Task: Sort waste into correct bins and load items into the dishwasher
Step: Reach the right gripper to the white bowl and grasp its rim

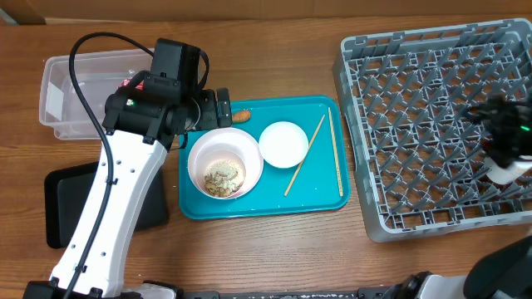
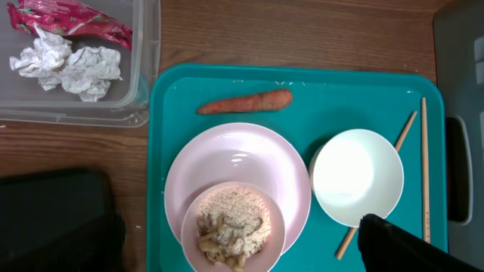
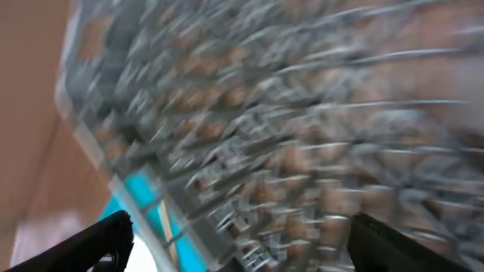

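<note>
I should next pick up the small white bowl by its rim (image 1: 305, 145) with my right gripper. Then the bowl's body is free to go tilted into the rack (image 1: 416, 124).
My left gripper (image 1: 218, 106) hangs open above the pinkish-white bowl (image 2: 227, 162), which holds pale rice scraps (image 2: 231, 227); one dark finger (image 2: 401, 245) shows at the lower right. An orange carrot stick (image 2: 246, 101) lies behind the bowl on the teal tray (image 2: 302, 83). A small white bowl (image 2: 357, 175) and two wooden chopsticks (image 2: 425, 166) lie to the right. The clear tub (image 2: 144, 53) holds a red wrapper (image 2: 72, 19) and crumpled tissue (image 2: 68, 66). My right gripper (image 3: 249, 253) is open and empty over the grey dish rack (image 1: 416, 124), in a blurred view.
A shallow black tray (image 1: 71, 203) lies at the front left, partly under my left arm. A white rounded thing (image 1: 503, 172) shows in the rack beside my right gripper (image 1: 499, 124); I cannot tell what it is. Bare wooden table surrounds the tray.
</note>
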`<state>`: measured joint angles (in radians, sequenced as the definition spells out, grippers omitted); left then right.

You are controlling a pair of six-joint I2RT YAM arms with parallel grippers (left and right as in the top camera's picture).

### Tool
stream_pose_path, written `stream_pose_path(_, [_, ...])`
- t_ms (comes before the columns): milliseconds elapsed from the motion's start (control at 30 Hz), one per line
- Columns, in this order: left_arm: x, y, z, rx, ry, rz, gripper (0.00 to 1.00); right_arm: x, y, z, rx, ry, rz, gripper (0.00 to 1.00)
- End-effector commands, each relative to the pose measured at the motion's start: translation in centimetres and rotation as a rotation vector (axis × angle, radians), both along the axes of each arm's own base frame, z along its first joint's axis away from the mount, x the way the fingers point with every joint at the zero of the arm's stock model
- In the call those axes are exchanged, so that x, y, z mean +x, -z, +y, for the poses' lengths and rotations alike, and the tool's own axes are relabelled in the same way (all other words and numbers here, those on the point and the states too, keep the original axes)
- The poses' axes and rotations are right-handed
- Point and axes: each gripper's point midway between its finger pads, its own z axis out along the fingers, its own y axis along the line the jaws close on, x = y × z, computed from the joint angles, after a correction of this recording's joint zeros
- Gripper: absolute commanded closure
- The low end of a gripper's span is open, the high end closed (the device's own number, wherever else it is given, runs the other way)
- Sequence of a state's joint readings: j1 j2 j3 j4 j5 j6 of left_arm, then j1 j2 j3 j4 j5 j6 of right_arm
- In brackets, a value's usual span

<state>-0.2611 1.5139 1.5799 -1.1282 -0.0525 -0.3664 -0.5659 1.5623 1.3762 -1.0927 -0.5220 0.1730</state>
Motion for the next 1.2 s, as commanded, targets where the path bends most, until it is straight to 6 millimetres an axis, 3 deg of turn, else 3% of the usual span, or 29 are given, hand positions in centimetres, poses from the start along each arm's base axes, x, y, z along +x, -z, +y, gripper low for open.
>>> stream_pose_path(0, [-0.3,-0.3,-0.3,-0.033,-0.021,0.006,0.0,1.5,-3.0,6.6,-0.037,-0.268,-0.134,0.11])
stream_pose_path(233, [-1.0,0.3,1.8,-0.033,-0.142,0.056,0.0,2.1,-0.8,15.6,-0.26,-0.541,-0.064,0.11])
stream_pose_path(400, [-1.2,0.4,2.2,-0.055,-0.153,0.071,0.0,1.9,1.1,21.6,-0.343,-0.708,-0.046,0.12])
stream_pose_path(633, [-1.2,0.4,2.1,-0.054,-0.151,0.073,0.0,2.0,6.6,27.6,-0.358,-0.847,0.035,0.22])
stream_pose_path(733, [-1.2,0.4,2.1,-0.054,-0.151,0.073,0.0,2.0,9.3,29.7,-0.356,-0.895,0.066,0.32])
stream_pose_path(833, [-1.2,0.4,2.1,-0.054,-0.151,0.072,0.0,2.2,11.2,31.2,-0.352,-0.912,0.078,0.41])
stream_pose_path(933, [-1.2,0.4,2.1,-0.054,-0.151,0.072,0.0,2.6,12.6,31.4,-0.364,-0.869,0.106,0.62])
stream_pose_path(1100, [-1.2,0.4,2.1,-0.053,-0.151,0.071,0.0,2.8,13.8,31.0,-0.38,-0.836,0.138,0.65])
stream_pose_path(1167, [-1.1,0.4,2.1,-0.053,-0.151,0.07,0.0,2.9,13.8,31.0,-0.382,-0.835,0.136,0.72])
